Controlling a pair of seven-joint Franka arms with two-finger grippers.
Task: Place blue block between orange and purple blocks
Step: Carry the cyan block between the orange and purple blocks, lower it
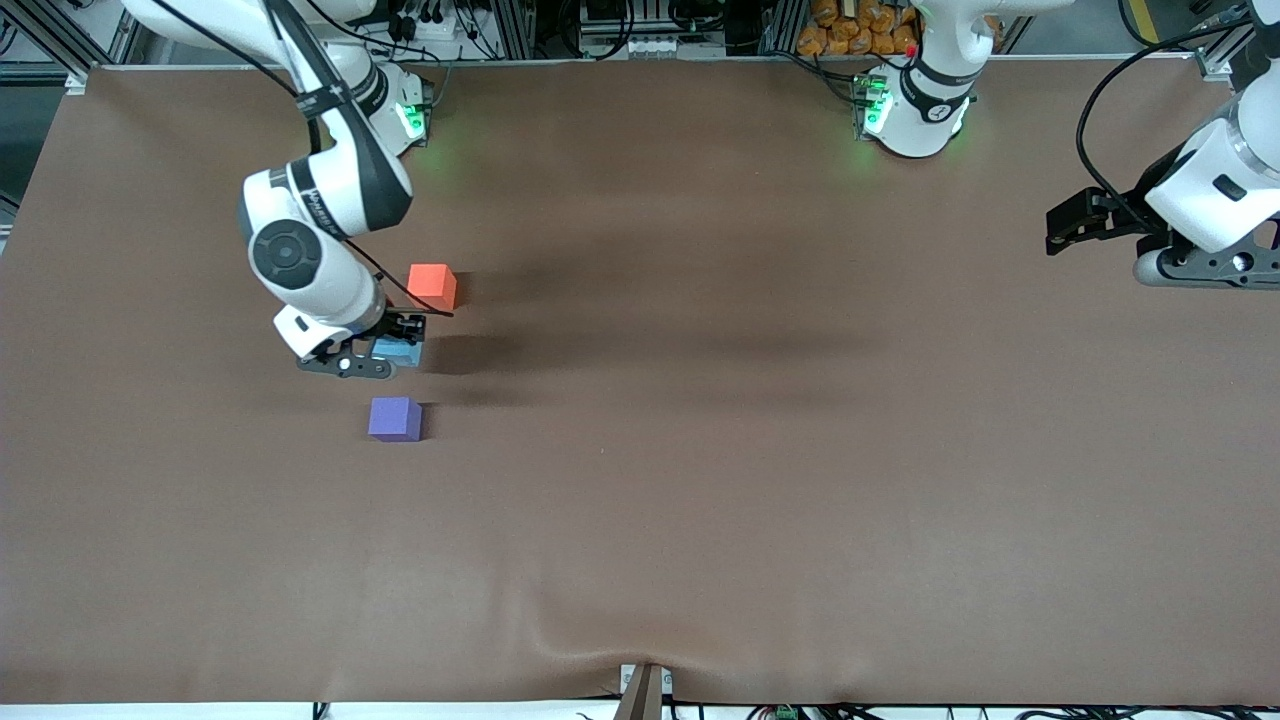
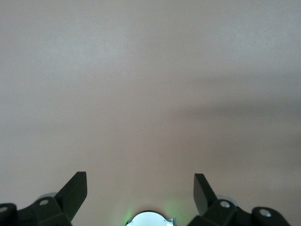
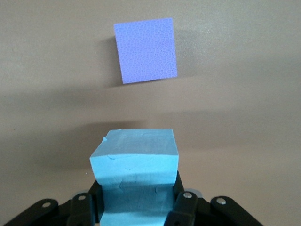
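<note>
The blue block [image 1: 400, 350] [image 3: 135, 176] hangs above the gap beside the purple block and would drop if my right gripper opened now, so lowering it comes first, before release.
My right gripper [image 1: 398, 352] is shut on the blue block [image 1: 400, 350], squeezing its sides, and holds it just over the table in the gap between the orange block [image 1: 432, 286] and the purple block [image 1: 395, 418]. In the right wrist view the blue block [image 3: 135, 176] sits between the fingers [image 3: 181, 207], with the purple block [image 3: 146, 50] on the table a short way off. The orange block is out of that view. My left gripper [image 1: 1065, 228] is open and empty, waiting above the left arm's end of the table; its wrist view shows its spread fingertips [image 2: 75, 188] over bare table.
The brown table cover [image 1: 760, 450] has a slight ridge near its front edge. A bracket [image 1: 642, 690] juts up at the middle of that edge. Cables and equipment line the robots' side.
</note>
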